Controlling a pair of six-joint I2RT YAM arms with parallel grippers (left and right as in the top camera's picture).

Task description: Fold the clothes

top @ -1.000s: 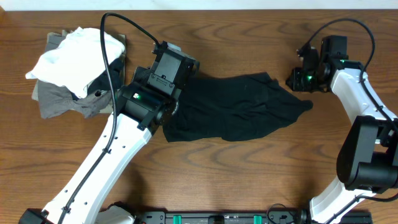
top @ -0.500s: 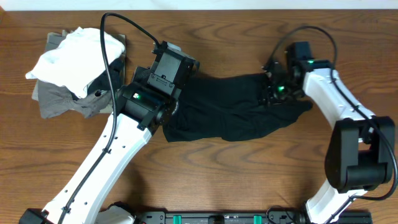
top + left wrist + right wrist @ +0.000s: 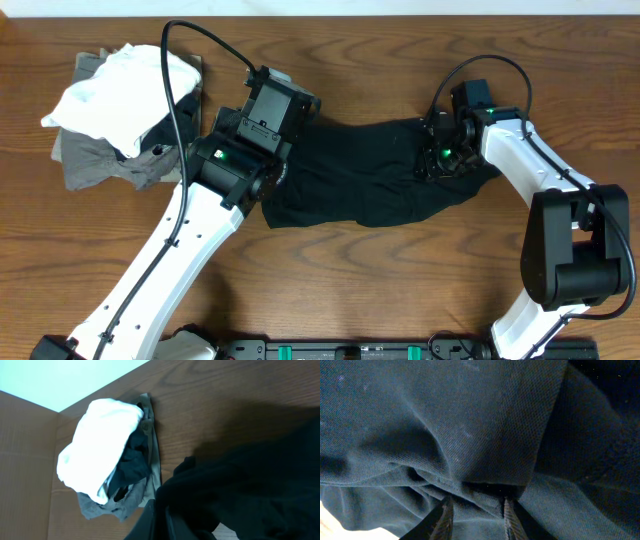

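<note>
The shirt's raised fold (image 3: pixel 423 158) (image 3: pixel 481 503) is between my right gripper's fingers and closing now would catch the fold, so it is time to close.
The clothes (image 3: pixel 370 175), a black shirt, lie crumpled across the middle of the table. My left gripper (image 3: pixel 162 516) is shut on the shirt's left edge, and black fabric (image 3: pixel 250 480) bunches right at its jaws. From overhead the left wrist (image 3: pixel 262 125) covers that grip. My right gripper (image 3: pixel 434 160) is pressed down onto the shirt's right part. Its fingertips (image 3: pixel 506 506) stand apart with a raised fold of the shirt (image 3: pixel 470 425) between them; the right gripper (image 3: pixel 476 504) is open and is not closed on the fold.
A heap at the table's back left holds a white garment (image 3: pixel 120 90) over a grey garment (image 3: pixel 95 160); the left wrist view shows the white one (image 3: pixel 100 445) and the grey one (image 3: pixel 100 507) too. Bare wood (image 3: pixel 400 280) lies in front of the shirt.
My right arm has swung in from the table's right side onto the shirt's right part, and its jaws have widened. The left arm and the shirt's left edge have not moved.
</note>
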